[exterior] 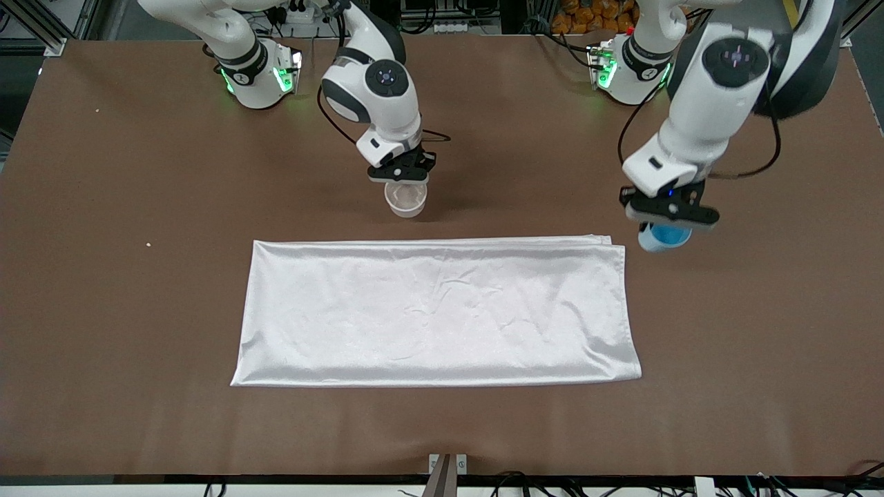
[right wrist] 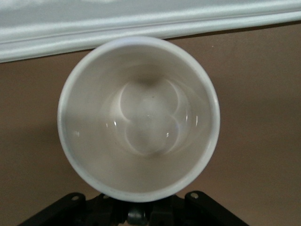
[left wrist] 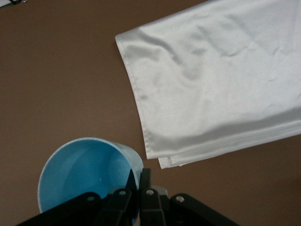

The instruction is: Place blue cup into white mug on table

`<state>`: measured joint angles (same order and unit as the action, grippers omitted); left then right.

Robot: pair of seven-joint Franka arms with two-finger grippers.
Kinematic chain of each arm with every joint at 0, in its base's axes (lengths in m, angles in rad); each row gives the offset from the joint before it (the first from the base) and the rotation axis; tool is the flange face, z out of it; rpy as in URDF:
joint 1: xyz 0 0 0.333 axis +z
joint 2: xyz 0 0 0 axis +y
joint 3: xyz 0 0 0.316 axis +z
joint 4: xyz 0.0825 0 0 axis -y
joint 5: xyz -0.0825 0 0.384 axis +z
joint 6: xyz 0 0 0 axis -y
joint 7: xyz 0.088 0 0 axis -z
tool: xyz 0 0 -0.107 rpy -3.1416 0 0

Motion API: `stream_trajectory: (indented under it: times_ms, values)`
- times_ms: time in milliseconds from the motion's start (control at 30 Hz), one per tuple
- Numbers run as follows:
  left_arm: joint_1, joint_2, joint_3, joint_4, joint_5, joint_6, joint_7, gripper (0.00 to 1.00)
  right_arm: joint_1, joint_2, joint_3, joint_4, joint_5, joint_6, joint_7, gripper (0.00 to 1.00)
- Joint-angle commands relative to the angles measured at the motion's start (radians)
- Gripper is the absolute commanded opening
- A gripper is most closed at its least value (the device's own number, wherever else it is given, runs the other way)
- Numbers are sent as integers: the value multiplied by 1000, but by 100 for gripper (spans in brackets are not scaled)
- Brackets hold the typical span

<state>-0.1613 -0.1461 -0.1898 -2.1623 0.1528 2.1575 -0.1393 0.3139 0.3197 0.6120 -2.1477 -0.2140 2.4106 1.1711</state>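
Note:
I need to keep holding the white mug with my right gripper and lower the mug about 6 cm before letting go. The white mug's base is still above the brown tabletop.
The blue cup is upright, high over the brown table, beside the corner of the white cloth at the left arm's end. My left gripper is shut on its rim, one finger inside and one outside; the left wrist view shows the cup's bright blue inside and the gripper. The white mug is held upright above the brown table, just farther from the front camera than the cloth. My right gripper is right above it, shut on its dark handle. The right wrist view shows the mug's empty cream inside and the gripper.
A white rectangular cloth lies flat in the middle of the table, between the mug and the front camera; it also shows in the left wrist view and the right wrist view. A small crumb lies toward the right arm's end.

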Motion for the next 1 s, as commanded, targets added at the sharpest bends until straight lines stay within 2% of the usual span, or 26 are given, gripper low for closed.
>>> stream_trajectory:
  times_ms: [0,167,367,500,867,967]
  values:
    - [-1,-184,-20,-77,-1,-117,-31,0,10,-1,20,-24,-57,65,110,0]
    - [-1,-257,-52,-73,-16,-191,-33,0,22,31,20,-23,-136,110,196,0]
    - [-1,-262,-62,-73,-36,-203,-33,0,34,94,22,-8,-278,131,320,0]
    - [0,-264,-60,-73,-39,-203,-34,0,36,116,22,-3,-327,131,363,0]
    - [-1,-259,-60,-68,-50,-203,-34,0,77,157,26,35,-354,130,447,0]
    - [-1,-257,-60,-67,-50,-203,-34,0,77,168,26,35,-396,130,487,0]
